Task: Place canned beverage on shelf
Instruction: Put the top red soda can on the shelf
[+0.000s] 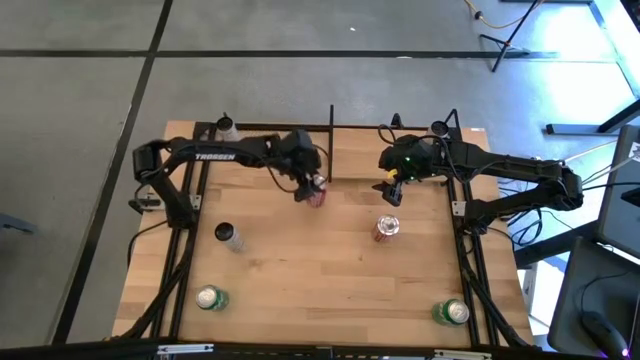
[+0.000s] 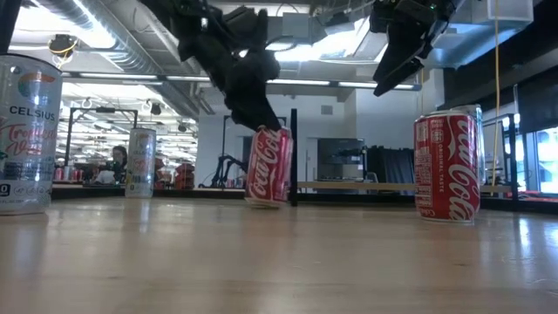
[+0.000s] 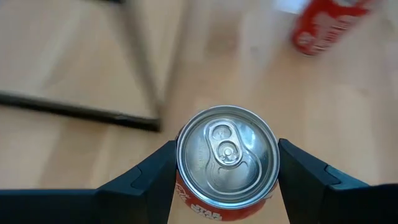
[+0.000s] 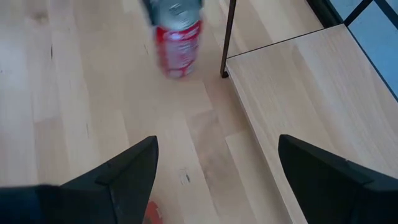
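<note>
My left gripper should keep holding the red can (image 1: 317, 192) for now, because the can hangs tilted above the blurred tabletop in the left wrist view.
A red cola can (image 1: 317, 196) is in my left gripper (image 1: 308, 187), just in front of the shelf's left front post. In the low view the can (image 2: 268, 166) is tilted. The shelf (image 1: 358, 152), a light wooden board in black rods, stands at the far right of the table. It also shows in the right wrist view (image 4: 311, 93). My right gripper (image 1: 391, 190) is open and empty. It hangs in the air in front of the shelf, above a second red can (image 1: 387, 228) that stands on its base. My left gripper pinches the red can's side wall just below its top rim (image 3: 186, 180), one finger (image 3: 149, 177) on each side. The fingers come from above, pointing down. The can leans, with its lower rim (image 2: 261, 204) at or just above the table; which, I cannot tell.
A silver can (image 1: 230, 237) stands at the left. Green cans stand at the near left (image 1: 210, 297) and near right (image 1: 452, 312). Two more cans stand at the far edge (image 1: 228, 127) (image 1: 438, 128). Bare tabletop lies in the near middle.
</note>
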